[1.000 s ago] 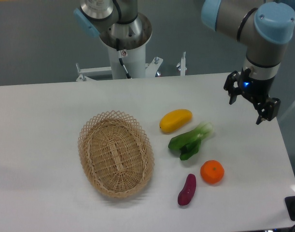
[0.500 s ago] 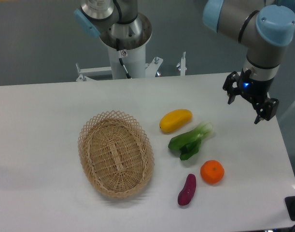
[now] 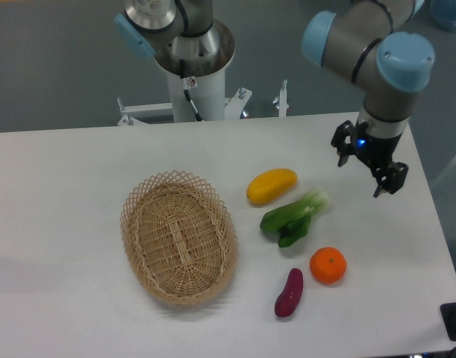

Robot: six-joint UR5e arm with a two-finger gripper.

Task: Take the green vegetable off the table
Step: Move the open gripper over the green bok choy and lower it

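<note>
I need to pick up the green vegetable from the table, so my gripper should grab it by its pale stalk end (image 3: 317, 200) next.
The green vegetable (image 3: 293, 217) lies on the white table (image 3: 63, 194), right of centre. Its dark leaves point down-left and its pale stalk end points up-right. My gripper (image 3: 360, 173) hangs above the table, up and to the right of the vegetable and apart from it. Its two black fingers are spread and hold nothing.
A yellow oblong fruit (image 3: 272, 185) lies just up-left of the vegetable. An orange (image 3: 328, 265) and a small purple eggplant piece (image 3: 289, 292) lie below it. An oval wicker basket (image 3: 179, 236) stands to the left. The robot base (image 3: 192, 71) is behind the table.
My gripper has moved left, toward the vegetable, and stays open. The things on the table have not moved.
</note>
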